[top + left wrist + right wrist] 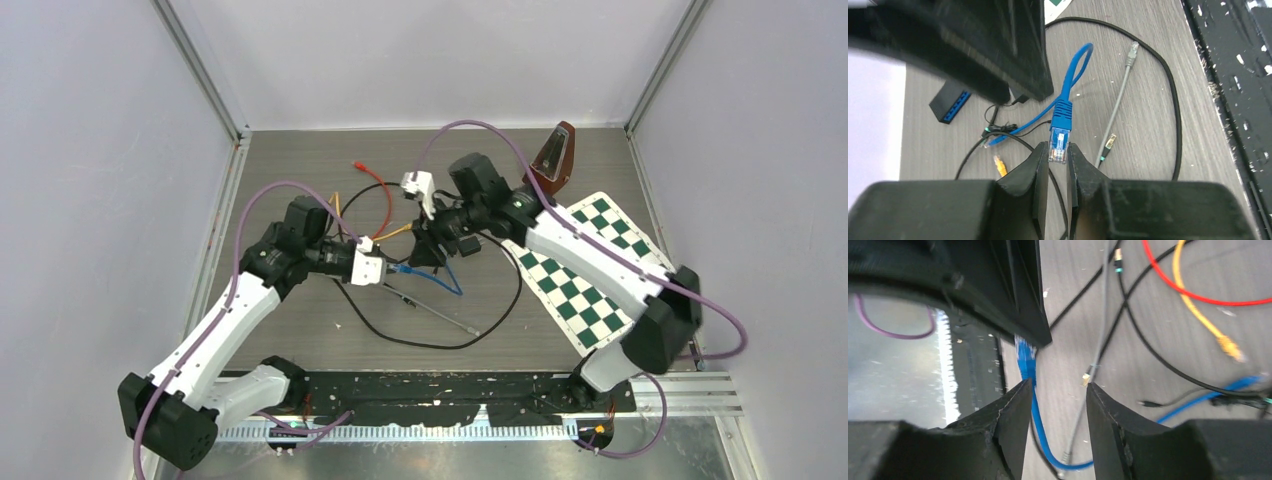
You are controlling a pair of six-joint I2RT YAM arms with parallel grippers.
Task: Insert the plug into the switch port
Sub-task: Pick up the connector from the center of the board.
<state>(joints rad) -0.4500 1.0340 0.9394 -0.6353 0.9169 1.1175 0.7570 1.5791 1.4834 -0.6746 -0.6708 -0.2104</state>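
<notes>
My right gripper grabs the blue plug by its ribbed cable-side boot [405, 268] [1027, 364] next, which leaves the plug's clear end free to insert into the switch port.
My left gripper [1058, 152] is shut on the clear tip of a blue network plug [1059, 142], and its blue cable [1073, 75] loops away over the table. In the top view the left gripper [385, 268] holds the plug [403, 268] just above the table's middle. The switch [950, 102], a small black box with a blue port face, lies on the table to the far left in the left wrist view. My right gripper [1055, 390] is open and empty, hovering close over the blue cable [1027, 362]. In the top view the right gripper [430, 248] is right beside the plug.
Loose cables lie around: grey with a plug [1131, 50], black loop [1173, 100], orange plug [999, 165], red [385, 200]. A green chequerboard [585, 270] lies at the right, with a brown object [555, 155] behind it. Black tape [430, 395] lines the near edge.
</notes>
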